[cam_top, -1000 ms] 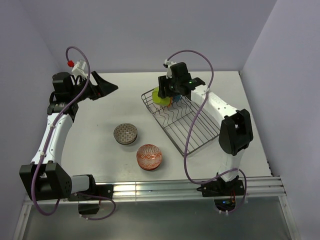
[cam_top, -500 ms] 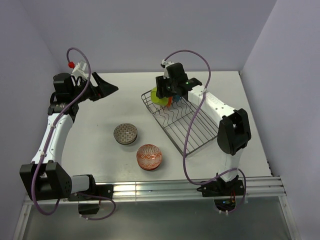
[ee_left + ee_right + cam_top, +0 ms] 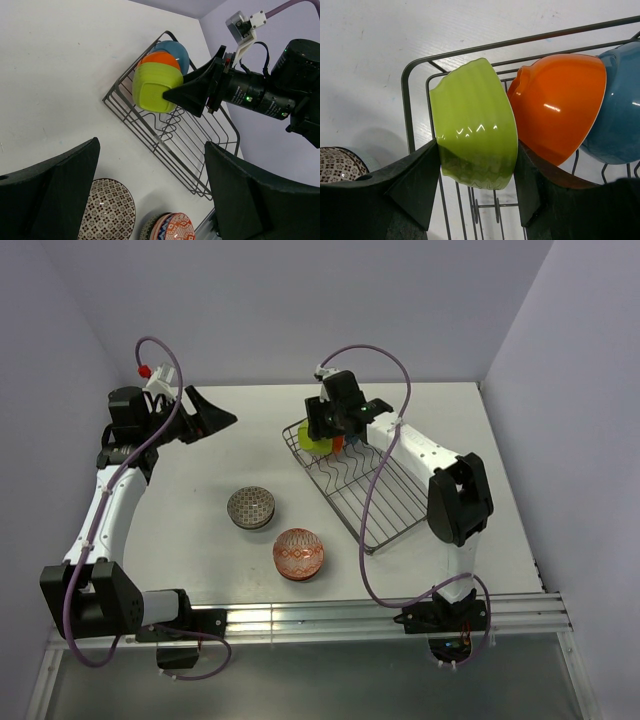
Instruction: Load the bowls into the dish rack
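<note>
The lime green bowl (image 3: 472,125) stands on edge inside the rack's rim beside the orange bowl and would end in the rack, so my right gripper should open now.
My right gripper (image 3: 476,172) is shut on the lime green bowl (image 3: 472,125), holding it on edge at the far left end of the dish rack (image 3: 365,490). Right behind it an orange bowl (image 3: 560,102) and a blue bowl (image 3: 617,115) stand on edge in the rack. The left wrist view shows the same green bowl (image 3: 155,87) with the right gripper's fingers (image 3: 192,92) on it. On the table lie a dark brown patterned bowl (image 3: 250,507) and a red-orange patterned bowl (image 3: 299,553). My left gripper (image 3: 205,412) hangs open and empty over the far left of the table.
The rack's wire rim (image 3: 406,107) runs just left of the green bowl. The rest of the rack toward the near right (image 3: 395,510) shows only bare tines. The table's metal front rail (image 3: 300,620) lies below the two loose bowls.
My right gripper has moved left and slightly nearer with the green bowl, and the dish rack has stayed in place. The left arm has stayed put.
</note>
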